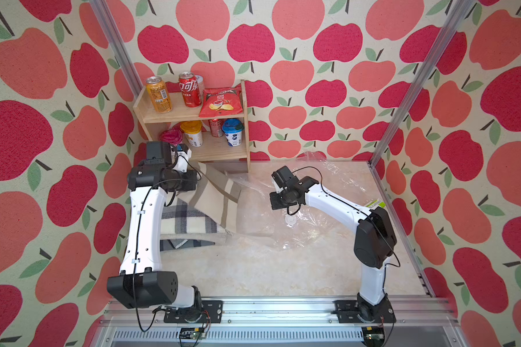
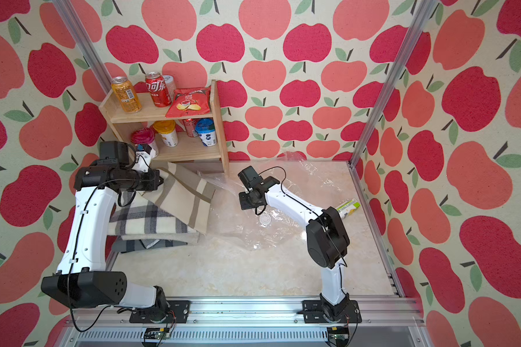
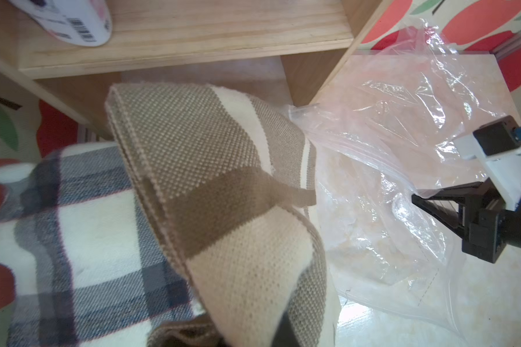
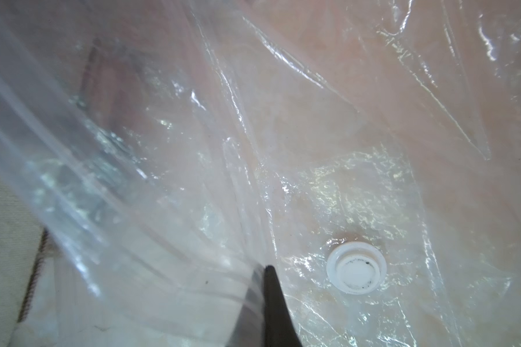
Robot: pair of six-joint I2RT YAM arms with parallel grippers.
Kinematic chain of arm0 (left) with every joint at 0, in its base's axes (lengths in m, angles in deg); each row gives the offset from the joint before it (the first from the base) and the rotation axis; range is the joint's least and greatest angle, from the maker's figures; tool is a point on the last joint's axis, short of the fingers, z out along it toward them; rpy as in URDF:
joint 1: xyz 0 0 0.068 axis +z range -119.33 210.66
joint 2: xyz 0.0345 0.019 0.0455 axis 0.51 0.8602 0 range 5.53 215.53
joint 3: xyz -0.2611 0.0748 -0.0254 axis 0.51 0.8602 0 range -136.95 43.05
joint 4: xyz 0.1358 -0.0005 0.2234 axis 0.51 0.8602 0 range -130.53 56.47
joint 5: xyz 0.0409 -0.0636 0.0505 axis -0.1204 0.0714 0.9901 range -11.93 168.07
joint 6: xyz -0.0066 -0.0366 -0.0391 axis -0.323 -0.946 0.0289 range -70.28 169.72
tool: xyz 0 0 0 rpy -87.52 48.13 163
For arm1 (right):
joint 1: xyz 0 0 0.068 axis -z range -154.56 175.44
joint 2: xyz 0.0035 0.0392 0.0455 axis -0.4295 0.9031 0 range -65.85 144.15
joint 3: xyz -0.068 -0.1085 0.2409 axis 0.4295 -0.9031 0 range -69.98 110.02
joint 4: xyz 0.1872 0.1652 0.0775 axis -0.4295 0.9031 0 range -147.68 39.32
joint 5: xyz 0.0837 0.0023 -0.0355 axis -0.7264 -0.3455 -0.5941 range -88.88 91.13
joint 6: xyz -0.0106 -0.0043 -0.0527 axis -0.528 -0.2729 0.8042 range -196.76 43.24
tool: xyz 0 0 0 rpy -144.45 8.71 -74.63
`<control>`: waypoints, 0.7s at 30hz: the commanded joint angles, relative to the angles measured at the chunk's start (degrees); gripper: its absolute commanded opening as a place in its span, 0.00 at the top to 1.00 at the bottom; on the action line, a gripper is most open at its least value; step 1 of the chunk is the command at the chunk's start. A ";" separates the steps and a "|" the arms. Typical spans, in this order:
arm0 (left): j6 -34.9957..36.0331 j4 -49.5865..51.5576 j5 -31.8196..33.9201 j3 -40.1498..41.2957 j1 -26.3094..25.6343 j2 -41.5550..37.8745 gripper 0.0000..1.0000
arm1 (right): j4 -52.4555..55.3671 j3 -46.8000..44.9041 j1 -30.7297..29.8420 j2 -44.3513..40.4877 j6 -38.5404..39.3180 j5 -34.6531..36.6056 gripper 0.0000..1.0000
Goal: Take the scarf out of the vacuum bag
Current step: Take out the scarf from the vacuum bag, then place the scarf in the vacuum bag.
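The scarf's loose end [image 1: 229, 202] slants past the plaid cloth, so the robot should bring the scarf about 14 cm to the left over the cloth and lower it about 5 cm first, and only then let go of it with the left gripper.
The scarf [image 1: 217, 192] [image 2: 187, 195] is knitted, with beige, brown and cream stripes. It hangs from my left gripper [image 1: 199, 178], which is shut on it; in the left wrist view the scarf [image 3: 223, 180] covers the fingers. Its loose end rests by the open mouth of the vacuum bag [image 1: 283, 237] [image 3: 388, 180] and looks outside the plastic. The clear, crinkly bag lies flat on the table, with a white valve cap [image 1: 291, 221] [image 4: 356, 268]. My right gripper [image 1: 272, 200] [image 4: 266, 270] [image 3: 418, 200] is shut on a fold of the bag near the cap.
A folded plaid cloth [image 1: 187, 222] lies under the scarf at the table's left. A wooden shelf [image 1: 244, 126] with cans, cups and a crisp packet stands at the back left. A green-yellow packet [image 1: 375, 204] lies by the right frame rail.
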 commanded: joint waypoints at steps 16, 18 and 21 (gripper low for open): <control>-3.24 -9.24 10.04 9.62 12.67 -2.17 0.99 | 2.77 -2.62 1.94 0.31 -1.22 -0.10 1.00; -3.93 -9.20 10.32 9.49 13.58 -2.03 0.98 | 3.16 -2.67 2.19 0.64 -1.52 -0.15 1.00; -4.91 -9.30 8.90 9.10 14.35 -1.49 0.94 | 3.97 -2.67 3.48 1.28 -2.19 -0.33 1.00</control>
